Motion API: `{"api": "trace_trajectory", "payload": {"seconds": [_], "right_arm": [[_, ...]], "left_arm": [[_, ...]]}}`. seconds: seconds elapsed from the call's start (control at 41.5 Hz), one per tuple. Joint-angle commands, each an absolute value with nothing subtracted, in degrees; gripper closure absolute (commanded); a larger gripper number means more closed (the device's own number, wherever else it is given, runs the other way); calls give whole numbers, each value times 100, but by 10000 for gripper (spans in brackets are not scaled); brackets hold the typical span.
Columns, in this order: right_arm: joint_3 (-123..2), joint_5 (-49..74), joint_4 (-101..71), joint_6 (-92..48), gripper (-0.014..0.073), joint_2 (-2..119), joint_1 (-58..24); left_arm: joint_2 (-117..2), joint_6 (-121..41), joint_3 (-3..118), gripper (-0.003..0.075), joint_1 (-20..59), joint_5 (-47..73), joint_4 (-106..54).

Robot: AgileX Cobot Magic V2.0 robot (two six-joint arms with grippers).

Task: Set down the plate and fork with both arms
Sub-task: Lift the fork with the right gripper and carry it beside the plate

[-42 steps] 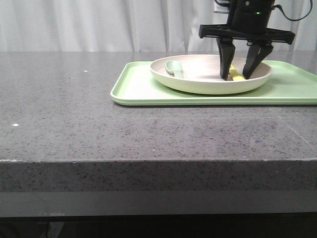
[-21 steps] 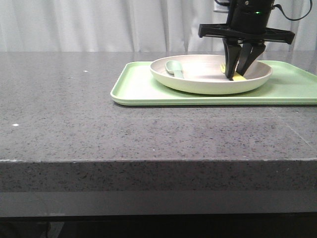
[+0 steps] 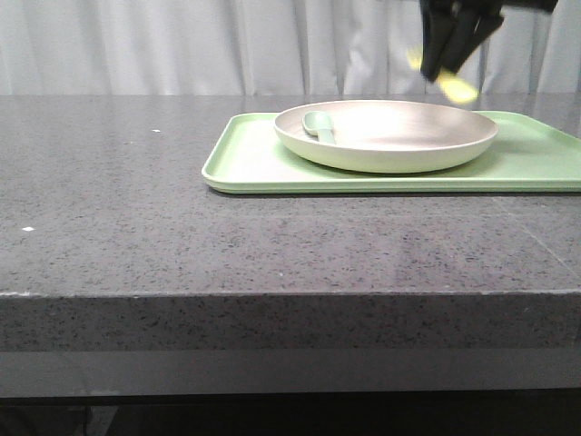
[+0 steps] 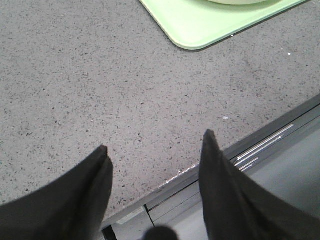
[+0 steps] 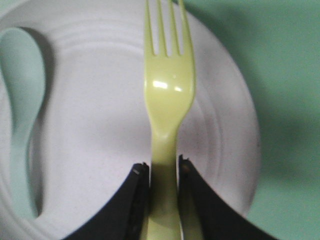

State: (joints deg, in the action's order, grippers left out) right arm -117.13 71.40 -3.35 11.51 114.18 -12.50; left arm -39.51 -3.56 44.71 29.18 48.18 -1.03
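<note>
The yellow fork (image 3: 454,86) hangs high above the off-white plate and away from the green tray, so it is too early for my right gripper to open. I should first move it about 11 cm across, over the bare part of the tray beside the plate, and lower it about 8 cm.
The off-white plate (image 3: 390,136) rests on the light-green tray (image 3: 263,159) at the back right of the table. High above the plate's right side, my right gripper (image 3: 445,68) is shut on the pale-yellow fork (image 3: 458,89), which is blurred in the front view. In the right wrist view the fork (image 5: 167,95) is pinched by its handle between my right gripper (image 5: 162,167), with the plate (image 5: 100,125) below it. My left gripper (image 4: 155,150) hangs open and empty over the table's near edge, away from the tray (image 4: 215,25).
A grey-green spoon (image 3: 320,125) lies in the plate's left side, also visible as the spoon (image 5: 22,110) in the right wrist view. The grey speckled tabletop (image 3: 182,218) stretches left and in front of the tray. A white curtain hangs behind.
My right gripper closed on the fork in the plate, then rose well above the plate with the fork in it. The plate, spoon and tray stayed put.
</note>
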Motion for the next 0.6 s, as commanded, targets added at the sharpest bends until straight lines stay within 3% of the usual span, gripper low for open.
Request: {"api": "trace_trajectory", "payload": {"seconds": [0.0, 0.289, 0.578], "right_arm": [[-11897, 7658, -268, 957, 518, 10692, -1071], [-11393, 7658, -268, 742, 518, 9914, -368], [-10435, 7339, -268, 547, 518, 9938, -10]], "left_arm": [[-3978, -343, 4620, 332, 2927, 4504, -110], [-3978, -343, 4620, 332, 2927, 4597, -110], [-3978, -343, 4620, 332, 2927, 4597, -110]]}}
